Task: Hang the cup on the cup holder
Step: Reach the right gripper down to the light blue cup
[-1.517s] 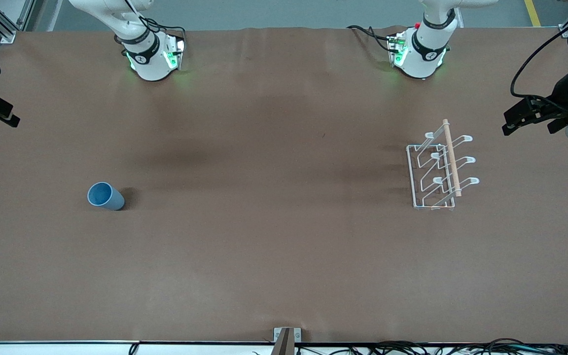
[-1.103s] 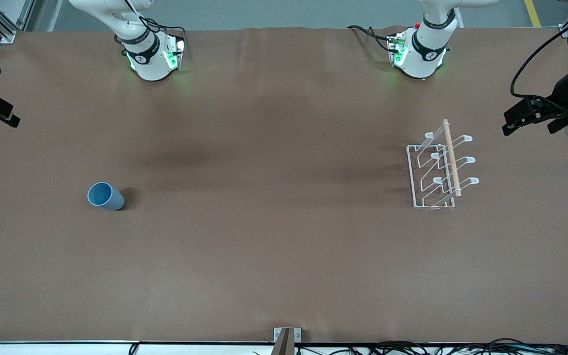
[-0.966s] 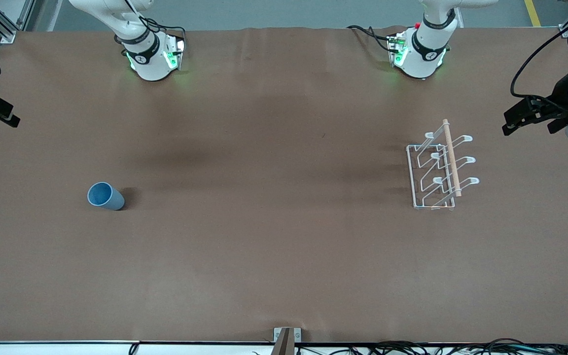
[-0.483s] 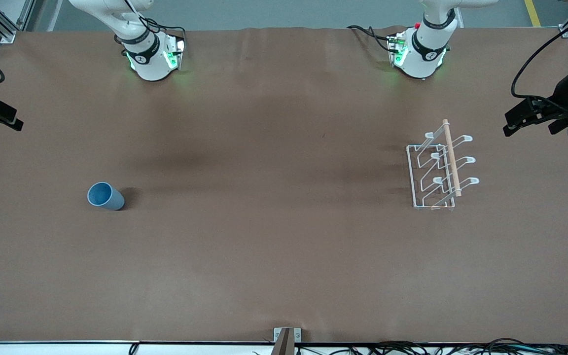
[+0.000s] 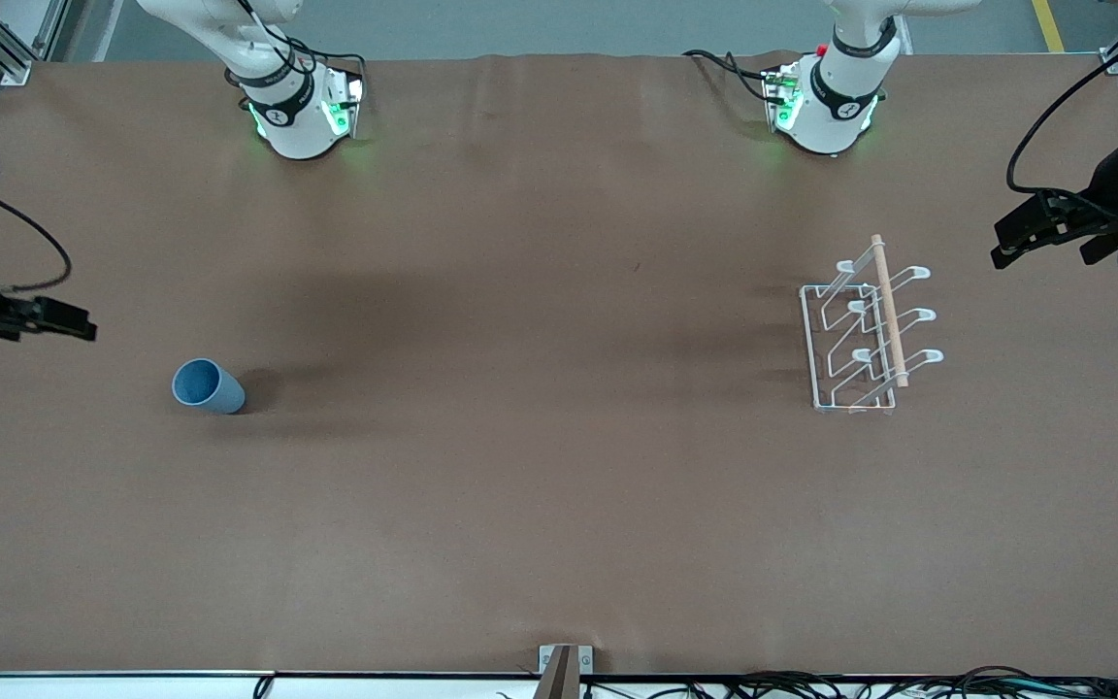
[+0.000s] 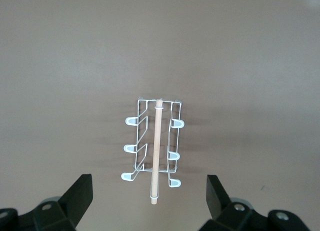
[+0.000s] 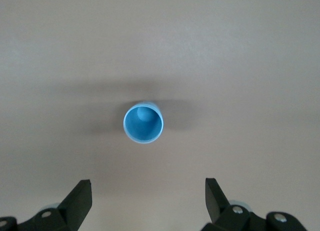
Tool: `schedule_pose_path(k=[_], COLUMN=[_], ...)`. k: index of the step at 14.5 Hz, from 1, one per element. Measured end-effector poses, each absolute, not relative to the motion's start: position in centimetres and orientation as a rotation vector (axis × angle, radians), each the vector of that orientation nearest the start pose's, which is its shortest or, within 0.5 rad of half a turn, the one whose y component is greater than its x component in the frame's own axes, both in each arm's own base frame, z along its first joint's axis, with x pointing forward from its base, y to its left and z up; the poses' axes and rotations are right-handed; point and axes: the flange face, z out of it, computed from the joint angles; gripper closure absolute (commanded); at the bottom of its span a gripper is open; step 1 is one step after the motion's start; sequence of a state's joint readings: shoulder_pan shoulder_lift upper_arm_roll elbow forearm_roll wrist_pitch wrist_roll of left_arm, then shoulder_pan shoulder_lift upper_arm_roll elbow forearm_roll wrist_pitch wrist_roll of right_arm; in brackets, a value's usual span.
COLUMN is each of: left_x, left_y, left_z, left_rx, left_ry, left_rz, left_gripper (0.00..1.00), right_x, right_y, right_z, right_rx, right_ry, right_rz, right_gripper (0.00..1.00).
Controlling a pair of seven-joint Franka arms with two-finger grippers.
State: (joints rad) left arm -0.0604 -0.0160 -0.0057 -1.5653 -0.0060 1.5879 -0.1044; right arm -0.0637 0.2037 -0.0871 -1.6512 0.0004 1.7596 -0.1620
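Note:
I should next grab the light-blue cup (image 5: 208,385) by its rim with my right gripper, to start hanging the cup on the cup holder.
The light-blue cup (image 5: 208,385) stands upright, mouth up, on the brown table toward the right arm's end; the right wrist view looks down into it (image 7: 143,123). My right gripper (image 5: 54,323) is open and empty, up in the air beside the cup at the table's end (image 7: 146,191). The white wire cup holder (image 5: 860,335) with its wooden rod (image 5: 888,311) stands toward the left arm's end, with no cup on its prongs; it also shows in the left wrist view (image 6: 152,146). My left gripper (image 5: 1044,248) is open and empty, over the table's end beside the rack (image 6: 149,187).
The brown table cover (image 5: 540,408) is bare between the cup and the rack. Both arm bases (image 5: 302,112) (image 5: 826,107) stand along the edge farthest from the front camera. Cables lie along the edge nearest to it.
My right gripper has swung in from the table's end toward the cup, and its forearm now shows in the view's corner. The left gripper, cup and rack have hardly moved.

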Motion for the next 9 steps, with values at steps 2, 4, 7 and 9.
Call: schedule_pose_path(k=[2, 4, 7, 9], left_x=[55.1, 55.1, 55.1, 55.1], left_y=[-3.7, -3.7, -3.7, -3.7], left_z=[63.8, 63.8, 63.8, 63.7], left_rx=[-3.15, -3.15, -3.15, -3.15], left_ry=[-0.06, -0.061, -0.061, -0.061], left_rz=[-0.064, -0.065, -0.065, -0.064], left_gripper=[0.0, 0.0, 0.0, 0.0], right_x=[60.9, 60.7, 59.8, 58.9], right_y=[-9.2, -9.9, -10.2, -9.9], right_z=[44.2, 40.1, 34.1, 31.0], right_rx=[-3.143, -3.147, -3.157, -3.161], right_ry=[-0.074, -0.111, -0.153, -0.162], right_rz=[0.128, 0.093, 0.032, 0.007], right_gripper=[0.0, 0.0, 0.0, 0.0])
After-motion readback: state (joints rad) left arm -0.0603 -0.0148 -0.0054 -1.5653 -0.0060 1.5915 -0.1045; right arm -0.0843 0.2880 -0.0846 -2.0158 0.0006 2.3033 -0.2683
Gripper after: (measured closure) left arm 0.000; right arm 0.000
